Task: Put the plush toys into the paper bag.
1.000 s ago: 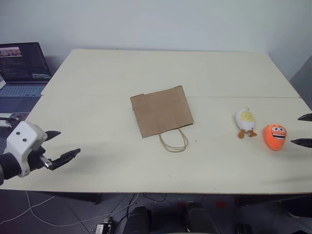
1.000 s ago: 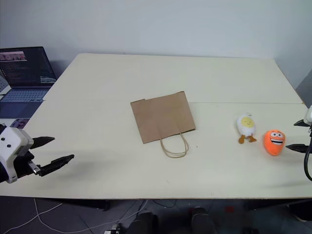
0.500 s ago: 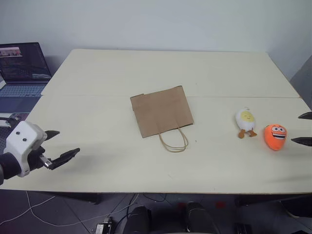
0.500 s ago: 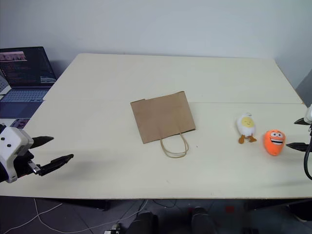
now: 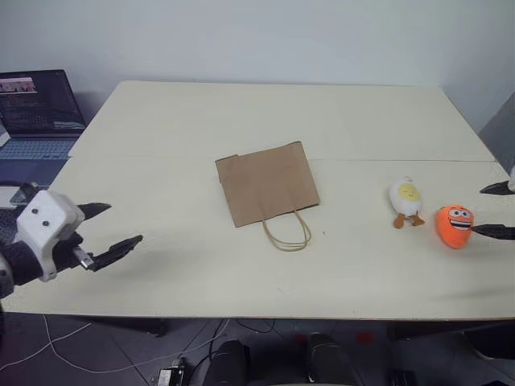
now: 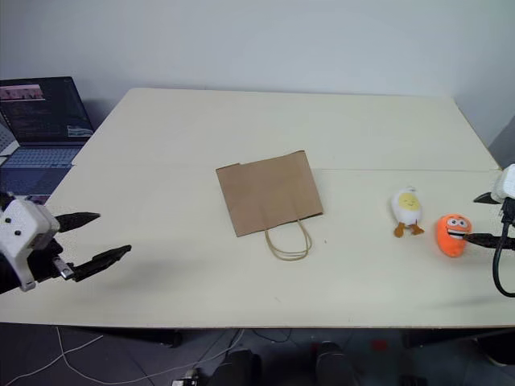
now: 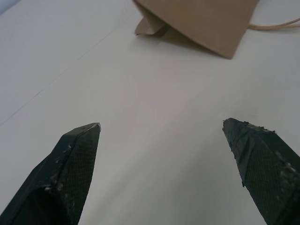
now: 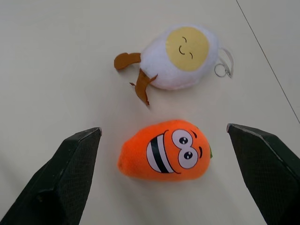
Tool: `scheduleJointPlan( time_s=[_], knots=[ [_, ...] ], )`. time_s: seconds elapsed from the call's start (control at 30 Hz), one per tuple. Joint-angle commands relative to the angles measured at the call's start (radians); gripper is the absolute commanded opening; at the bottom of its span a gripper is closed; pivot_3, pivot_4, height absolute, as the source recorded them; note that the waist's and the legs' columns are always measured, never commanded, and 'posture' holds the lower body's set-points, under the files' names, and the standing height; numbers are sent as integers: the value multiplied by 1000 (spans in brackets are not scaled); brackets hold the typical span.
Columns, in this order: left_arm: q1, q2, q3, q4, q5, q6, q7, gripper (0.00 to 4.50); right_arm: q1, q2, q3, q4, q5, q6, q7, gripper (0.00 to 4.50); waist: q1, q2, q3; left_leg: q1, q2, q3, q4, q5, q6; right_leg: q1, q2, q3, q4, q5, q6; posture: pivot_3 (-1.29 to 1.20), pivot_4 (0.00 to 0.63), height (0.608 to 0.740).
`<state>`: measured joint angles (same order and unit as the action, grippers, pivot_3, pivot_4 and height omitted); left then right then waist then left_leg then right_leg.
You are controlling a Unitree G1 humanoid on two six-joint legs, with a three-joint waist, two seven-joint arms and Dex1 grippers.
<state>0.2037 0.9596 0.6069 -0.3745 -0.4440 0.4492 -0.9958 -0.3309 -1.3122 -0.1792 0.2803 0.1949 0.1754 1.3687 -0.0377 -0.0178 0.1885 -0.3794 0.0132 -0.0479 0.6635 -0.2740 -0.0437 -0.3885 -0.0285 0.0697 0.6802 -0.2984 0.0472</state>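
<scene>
I should grab the paper bag (image 5: 266,182) with my left gripper next, by the tan cord handle (image 5: 307,232) that loops past the bag's opening, because the bag is lying flat and wide.
A brown paper bag (image 5: 266,182) lies flat at the middle of the table (image 5: 241,121), its cord handles (image 5: 286,231) pointing toward me. On the right lie two plush toys: a white egg-shaped one (image 5: 406,199) with a yellow face and orange feet, and an orange grinning one (image 5: 455,225) beside it. My right gripper (image 5: 496,210) hangs open just right of the orange toy, which lies ahead of it between the lines of its fingers (image 8: 61,180) in the right wrist view, untouched. Well left of the bag, my left gripper (image 5: 113,227) is open over the table's near left part, empty.
A laptop (image 5: 36,108) with a lit screen stands off the table's left side. A seam (image 5: 386,160) runs across the tabletop behind the bag. Cables (image 5: 80,354) lie on the floor below the near table edge.
My left gripper has moved a little right and up, toward the bag. My right gripper has edged left, closer to the orange toy. Bag and toys lie as before.
</scene>
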Motion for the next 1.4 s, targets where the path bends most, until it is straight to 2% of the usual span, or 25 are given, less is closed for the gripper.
scheduleJointPlan(
  time_s=[0.03, 0.33, 0.5, 0.63, 0.73, 0.83, 1.17, 1.4],
  knots=[
    [-65, 1, -60, -48, -50, 16, -1, 4478, 21, 3, -69, -123, 69, 60, 0, 4500, 2, 0, 0, 0, 0, 0, 0, 0, 0, 0, 0, 0, 0, 0, 0, 0, 150, 740],
    [-351, -49, -480, -120, -65, 65, -20, 4478, 212, 79, -174, -551, 238, 274, -29, 4500, 11, 0, 0, -2, -1, -3, 2, 0, 0, 1, 0, -1, 0, 1, 1, 0, 150, 740],
    [-509, -127, -723, -38, 103, 23, 8, 4478, 311, 118, -219, -762, 323, 388, -70, 4500, 10, 0, -1, -2, -2, -3, 2, 0, 0, 1, 2, -1, 0, 1, 1, 0, 150, 740],
    [-600, -228, -820, 27, 153, 12, 30, 4478, 333, 130, -260, -833, 355, 449, -117, 4500, 9, -1, -1, -2, -3, -3, 3, 0, 0, 1, 5, -1, 0, 1, 2, 0, 150, 740],
    [-627, -267, -861, 66, 196, -5, 35, 4478, 344, 134, -274, -862, 370, 476, -138, 4500, 7, -1, -1, -2, -3, -3, 3, 0, 0, 2, 6, -1, 0, 1, 2, 0, 150, 740],
    [-694, -360, -965, 186, 293, -57, 62, 4478, 345, 156, -284, -878, 379, 494, -179, 4500, 10, -1, -1, -2, -3, -4, 3, 0, 0, 2, 6, -1, 0, 1, 2, 0, 150, 740],
    [-770, -472, -1014, 372, 392, -183, 58, 4478, 356, 176, -293, -924, 422, 540, -239, 4500, 10, -1, -1, -3, -4, -4, 5, 0, 0, 2, 7, -1, 0, 1, 2, 0, 150, 740],
    [-776, -507, -1012, 404, 398, -211, 32, 4478, 384, 180, -306, -936, 427, 541, -256, 4500, 11, -1, -1, -3, -4, -4, 5, 0, 0, 2, 6, -1, 0, 1, 2, 0, 150, 740]
  ],
)
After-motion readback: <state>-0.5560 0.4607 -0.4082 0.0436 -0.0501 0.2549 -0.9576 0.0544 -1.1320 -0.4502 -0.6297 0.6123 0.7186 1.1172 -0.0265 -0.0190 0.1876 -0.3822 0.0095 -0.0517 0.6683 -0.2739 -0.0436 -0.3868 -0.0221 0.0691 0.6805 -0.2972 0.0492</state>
